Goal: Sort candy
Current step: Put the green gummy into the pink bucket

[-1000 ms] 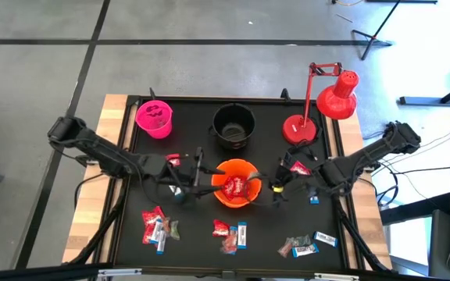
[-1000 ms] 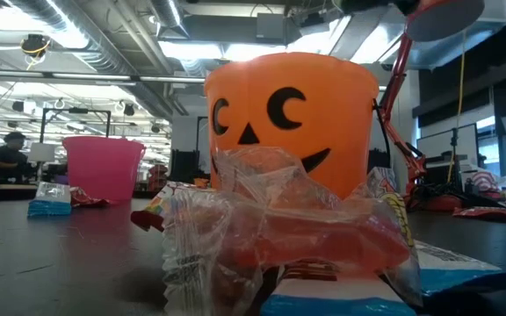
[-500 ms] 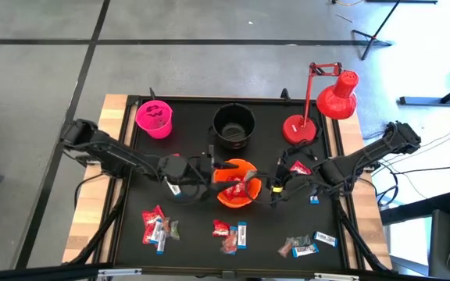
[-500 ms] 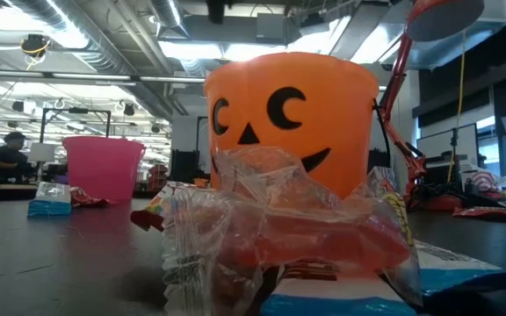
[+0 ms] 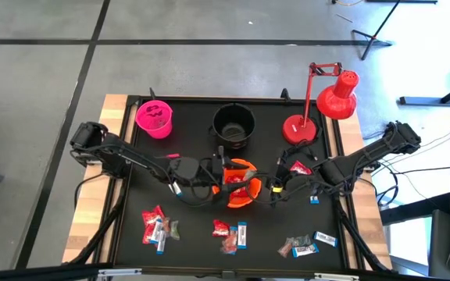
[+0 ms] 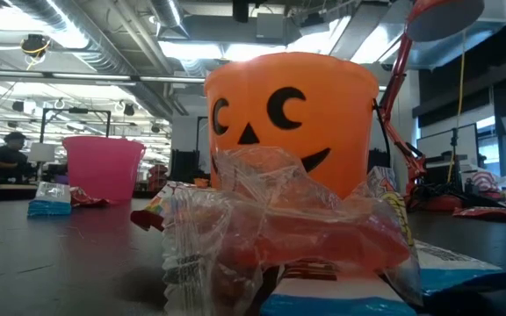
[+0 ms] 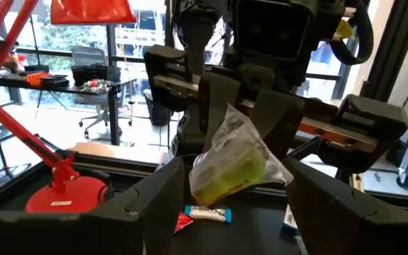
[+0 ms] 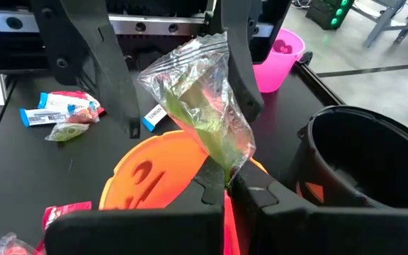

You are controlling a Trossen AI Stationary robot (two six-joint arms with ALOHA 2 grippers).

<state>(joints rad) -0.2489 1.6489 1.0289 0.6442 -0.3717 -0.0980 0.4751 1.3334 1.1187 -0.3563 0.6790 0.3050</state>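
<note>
My left gripper is going to grab the clear packet next by its candy-filled end (image 7: 222, 184). It will then sort the greenish candy into the pink bucket.
A clear packet of greenish candy (image 8: 202, 106) hangs in the air over the orange bucket (image 5: 239, 195), with my right gripper (image 8: 227, 193) shut on it. My left gripper (image 7: 238, 188) reaches in level from the table's left. It is open, with one finger on each side of the packet (image 7: 234, 161), and a gap shows on both sides. Red candy packets (image 5: 242, 187) lie inside the orange bucket. More candy lies in loose heaps near the table's near edge (image 5: 156, 226), (image 5: 230, 232), (image 5: 303, 247). My right gripper pinches the packet's lower corner (image 8: 225, 168) between its two fingertips. It comes from the table's right, slanting a little downward. The packet stands up and away from the fingers, lifted clear above the orange bucket.
A black bucket (image 5: 233, 125) and a pink bucket (image 5: 155, 119) stand at the far side. A red desk lamp (image 5: 319, 109) is at the far right. A red packet (image 5: 299, 167) and a blue one (image 5: 314, 199) lie by my right arm.
My left gripper has gone toward the table's right edge, out over the orange bucket, until its fingers stand around the packet in my right gripper. My right gripper has stayed in place with the packet.
</note>
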